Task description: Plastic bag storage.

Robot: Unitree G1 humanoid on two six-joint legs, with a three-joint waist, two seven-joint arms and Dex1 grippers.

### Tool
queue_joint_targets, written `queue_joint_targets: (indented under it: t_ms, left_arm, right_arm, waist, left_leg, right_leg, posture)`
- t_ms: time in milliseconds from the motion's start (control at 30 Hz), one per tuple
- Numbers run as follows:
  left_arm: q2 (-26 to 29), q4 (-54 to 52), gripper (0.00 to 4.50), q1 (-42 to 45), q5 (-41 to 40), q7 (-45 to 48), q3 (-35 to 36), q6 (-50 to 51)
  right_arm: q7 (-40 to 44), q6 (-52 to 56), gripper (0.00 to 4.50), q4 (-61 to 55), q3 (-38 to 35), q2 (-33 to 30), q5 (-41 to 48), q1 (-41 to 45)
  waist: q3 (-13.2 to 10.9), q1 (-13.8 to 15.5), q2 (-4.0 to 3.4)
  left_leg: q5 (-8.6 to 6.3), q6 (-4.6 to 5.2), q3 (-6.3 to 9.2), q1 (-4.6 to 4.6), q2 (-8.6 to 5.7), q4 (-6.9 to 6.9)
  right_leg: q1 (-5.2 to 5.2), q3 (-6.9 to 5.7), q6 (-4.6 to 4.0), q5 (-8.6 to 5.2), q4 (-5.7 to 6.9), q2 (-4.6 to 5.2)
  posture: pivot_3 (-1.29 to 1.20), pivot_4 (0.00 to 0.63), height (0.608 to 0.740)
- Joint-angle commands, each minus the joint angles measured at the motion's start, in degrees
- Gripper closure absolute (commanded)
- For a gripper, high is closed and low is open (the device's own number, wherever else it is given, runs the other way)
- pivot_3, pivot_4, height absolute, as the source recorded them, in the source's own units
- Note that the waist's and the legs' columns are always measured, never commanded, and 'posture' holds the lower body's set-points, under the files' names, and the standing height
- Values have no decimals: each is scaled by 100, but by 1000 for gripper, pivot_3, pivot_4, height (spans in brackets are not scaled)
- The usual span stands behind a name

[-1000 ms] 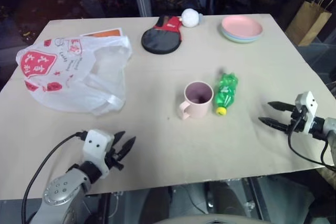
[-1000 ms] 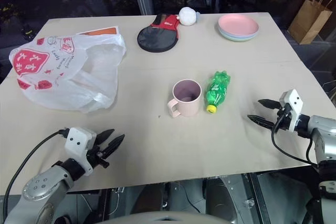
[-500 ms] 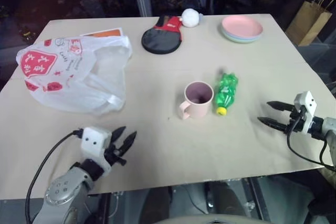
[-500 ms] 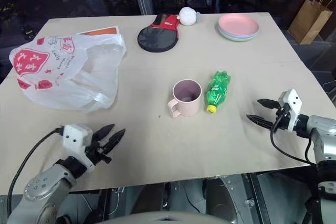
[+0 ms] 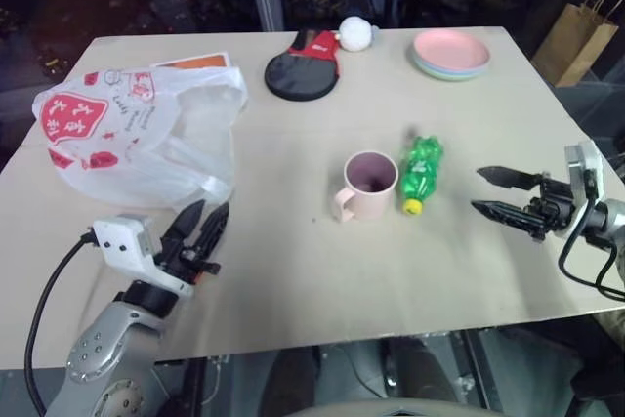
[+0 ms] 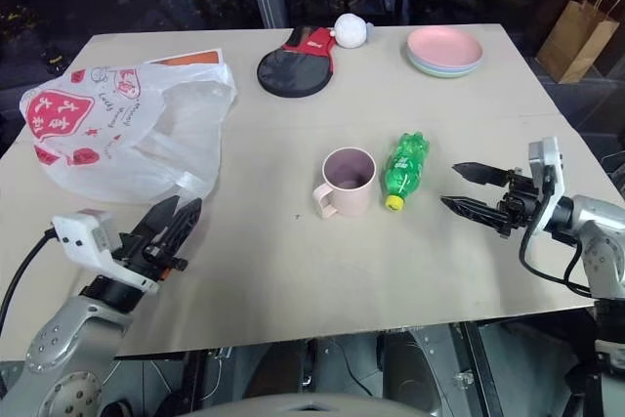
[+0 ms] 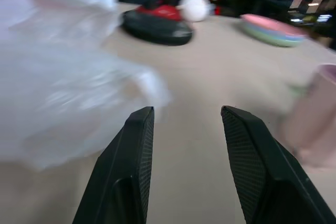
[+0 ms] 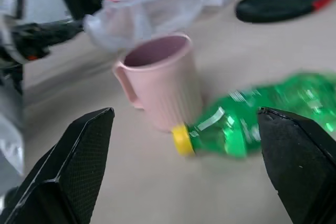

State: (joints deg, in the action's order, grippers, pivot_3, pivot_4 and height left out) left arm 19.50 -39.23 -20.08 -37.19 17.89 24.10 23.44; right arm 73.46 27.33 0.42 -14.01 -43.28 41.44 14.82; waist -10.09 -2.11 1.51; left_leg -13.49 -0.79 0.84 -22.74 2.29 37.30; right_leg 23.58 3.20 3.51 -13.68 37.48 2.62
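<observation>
The plastic bag's body lies slack and crumpled, so the robot's left gripper needs to grab the bag by the raised edge of its opening next.
The plastic bag, translucent white with red print, lies crumpled at the left of the table. My left gripper hovers just in front of the bag's near edge, open and empty, pointing forward. In the left wrist view the bag lies just beyond and to one side of the two black fingers. My right gripper is open and empty over the table's right side, pointing left at the green bottle. In the right wrist view the bag lies beyond the mug.
A pink mug stands mid-table, close beside the lying green bottle. At the far edge are a black and red paddle, a white ball and stacked plates. A brown paper bag stands off the table, far right.
My left gripper has risen and edged toward the bag, rolling its wrist. My right gripper has risen and swung left toward the bottle. Both stay open.
</observation>
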Motion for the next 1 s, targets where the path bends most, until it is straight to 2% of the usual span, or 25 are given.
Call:
queue_joint_targets:
  t_ms: [33, 333, 667, 1000]
  left_arm:
    - [-55, 13, 2433, 296, 215, -360, 50, -119]
    - [-432, 486, 2433, 948, 423, -870, -279, 1]
    - [-688, 1283, 2433, 1853, 568, -971, -690, -5]
    - [-679, 1645, 2433, 2298, 450, -1192, -710, 625]
  right_arm:
    - [172, -30, 113, -443, -40, -124, 96, -62]
    - [135, -129, 113, -478, -55, -35, 22, -230]
    - [-18, -101, 113, -621, -66, 58, 74, -297]
    - [-135, -106, 113, -731, -122, 100, 114, -397]
  waist:
    - [0, 21, 0]
    - [0, 34, 3]
    - [0, 46, 5]
    - [-1, 40, 6]
  left_leg:
    - [0, 0, 1, -1, 0, 0]
    - [0, 0, 1, 0, -1, 1]
    - [0, 0, 3, -2, -2, 2]
    - [0, 0, 3, -3, -2, 0]
  right_leg:
    - [0, -1, 0, 0, 0, 0]
    - [-1, -1, -1, 2, 3, -1]
    - [-1, -1, 8, 9, 3, -2]
    - [-1, 0, 10, 23, 1, -2]
  posture:
    - [0, 150, 740]
    - [0, 150, 740]
    - [0, 150, 740]
    - [0, 150, 740]
